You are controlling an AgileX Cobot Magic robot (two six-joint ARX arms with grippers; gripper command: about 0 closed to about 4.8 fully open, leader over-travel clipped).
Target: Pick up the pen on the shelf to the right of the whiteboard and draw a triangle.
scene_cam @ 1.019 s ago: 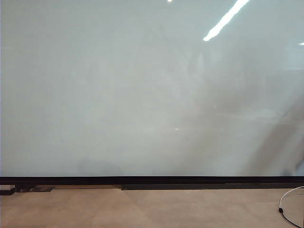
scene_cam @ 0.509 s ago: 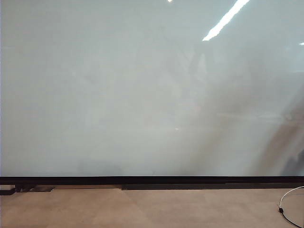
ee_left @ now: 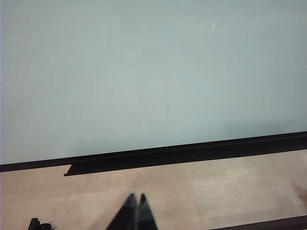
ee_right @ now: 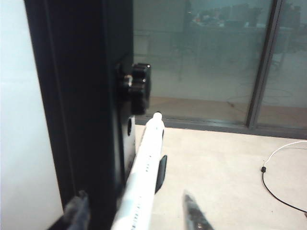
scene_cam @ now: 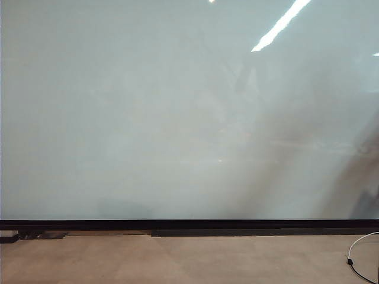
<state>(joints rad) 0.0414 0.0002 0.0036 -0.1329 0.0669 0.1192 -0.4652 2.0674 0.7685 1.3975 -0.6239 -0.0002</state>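
My right gripper grabs the pen by its white body (ee_right: 139, 191) next, so the pen's tip stays free to draw a triangle on the whiteboard.
The whiteboard (scene_cam: 177, 118) fills the exterior view, pale and glossy, with a black strip (scene_cam: 189, 225) along its lower edge. No triangle shows on it, and neither gripper appears in that view. In the right wrist view the pen (ee_right: 144, 167), a slim white barrel, sits in a small black clip (ee_right: 161, 172) beside the board's black side frame (ee_right: 86, 105). My right gripper (ee_right: 134, 203) is open, one finger on each side of the pen, with a gap on both sides. My left gripper (ee_left: 135, 197) hangs shut and empty over the floor in front of the board.
A black knob (ee_right: 139, 88) sticks out of the board's side frame just past the pen. A white cable (scene_cam: 358, 254) lies on the beige floor at the lower right. Glass wall panels (ee_right: 216, 57) stand behind the board's right end.
In the exterior view the dim dark reflection at the board's lower right edge has shifted a little. Nothing else there differs.
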